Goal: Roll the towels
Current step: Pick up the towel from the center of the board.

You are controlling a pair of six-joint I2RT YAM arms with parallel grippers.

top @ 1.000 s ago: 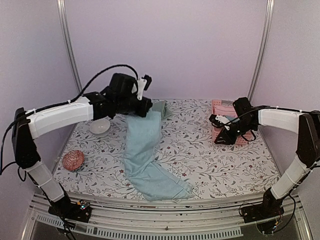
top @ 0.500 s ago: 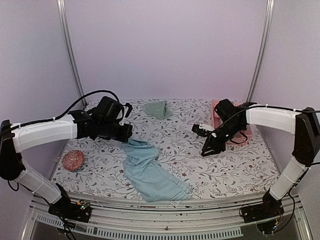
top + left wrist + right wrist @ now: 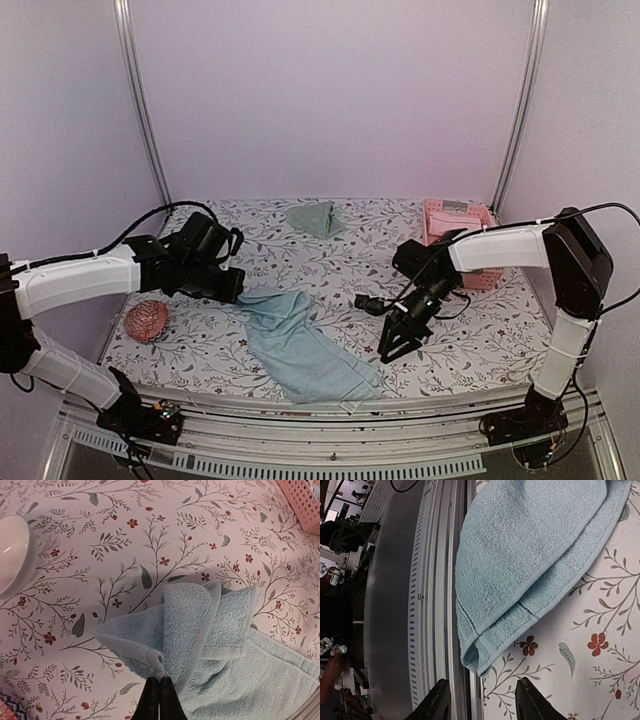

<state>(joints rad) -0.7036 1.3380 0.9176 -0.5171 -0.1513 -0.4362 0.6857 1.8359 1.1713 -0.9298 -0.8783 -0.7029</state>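
Next, the right gripper pinches the light blue towel's near corner (image 3: 377,382) (image 3: 478,666), opposite my left gripper's corner, to spread the towel open for rolling.
The light blue towel (image 3: 300,345) lies folded lengthwise, running from the table's middle to its front edge. My left gripper (image 3: 238,290) is shut on the towel's far corner, low over the table. In the left wrist view the shut tips (image 3: 159,682) pinch the bunched corner of the blue towel (image 3: 200,625). My right gripper (image 3: 393,350) is open and empty beside the towel's near right end. In the right wrist view its fingers (image 3: 482,697) straddle the towel's near corner (image 3: 477,657), apart from it. The sage-green towel (image 3: 313,217) lies crumpled at the back.
A pink slatted basket (image 3: 460,225) stands at the back right. A red patterned bowl (image 3: 146,320) lies at the left. A white bowl (image 3: 12,555) sits under my left arm. The metal front rail (image 3: 435,605) runs along the table edge, under the blue towel's corner.
My left gripper lowered the blue towel's far end and drew it nearer. My right arm swung from the basket to the front, beside the towel's near corner.
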